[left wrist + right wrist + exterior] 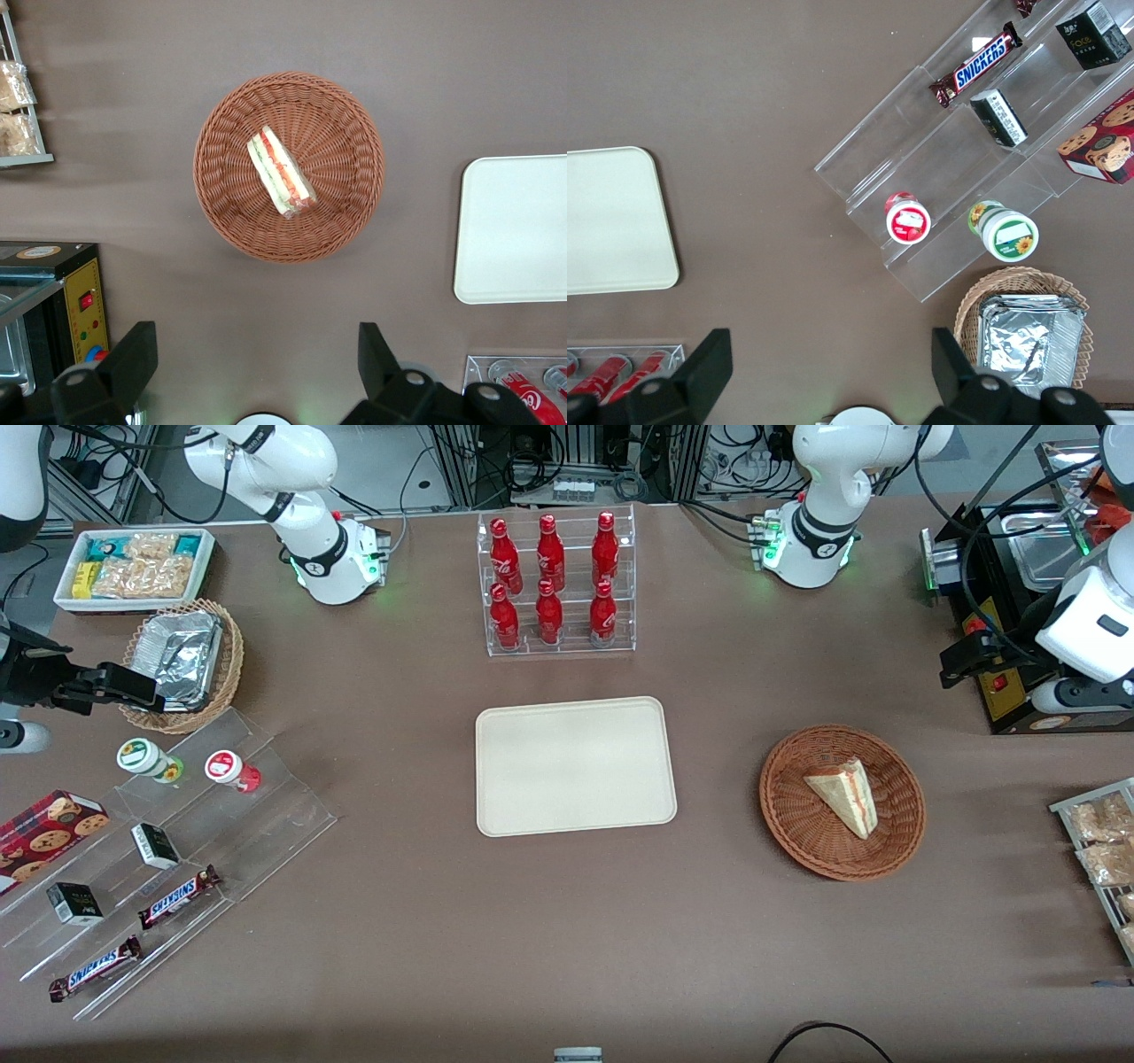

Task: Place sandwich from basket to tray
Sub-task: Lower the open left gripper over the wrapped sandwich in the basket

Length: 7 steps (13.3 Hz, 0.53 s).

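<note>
To place the sandwich from the basket onto the cream tray [576, 766], my left gripper next needs to pick up the sandwich by its wide end [834, 775].
The sandwich [846, 795], a white wedge with red and green filling, lies in the round reddish-brown basket [780, 815] on the brown table. The cream tray [576, 766] lies empty beside the basket, toward the parked arm's end. My left gripper [955, 666] hangs above the table by a black appliance, farther from the front camera than the basket and apart from it. In the left wrist view the gripper [257, 341] is open and empty, with the sandwich [282, 173], the basket [221, 204] and the tray [514, 230] below. The tray [611, 221] also shows in the right wrist view.
A clear rack of red bottles [554, 584] stands farther from the front camera than the tray. A black appliance [1001, 691] and a rack of snack packets [1099, 850] sit at the working arm's end. Clear stepped shelves with snacks [177, 850] lie toward the parked arm's end.
</note>
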Each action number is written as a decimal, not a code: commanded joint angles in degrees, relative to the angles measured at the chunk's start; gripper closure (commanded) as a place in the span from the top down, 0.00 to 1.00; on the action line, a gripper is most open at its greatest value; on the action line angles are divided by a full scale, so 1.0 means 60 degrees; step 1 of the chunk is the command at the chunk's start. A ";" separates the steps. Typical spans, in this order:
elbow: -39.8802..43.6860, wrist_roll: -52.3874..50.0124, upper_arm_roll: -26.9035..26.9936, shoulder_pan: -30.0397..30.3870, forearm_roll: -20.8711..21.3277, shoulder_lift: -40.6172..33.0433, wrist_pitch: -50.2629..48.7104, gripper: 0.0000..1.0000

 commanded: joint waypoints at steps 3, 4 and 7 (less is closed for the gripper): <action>0.0109 0.0113 -0.0020 0.0082 0.0083 0.0053 -0.0145 1.00; -0.0008 0.0012 -0.0020 0.0067 0.0199 0.0155 0.0015 1.00; -0.1380 -0.0879 -0.0035 0.0009 0.0463 0.0186 0.1593 1.00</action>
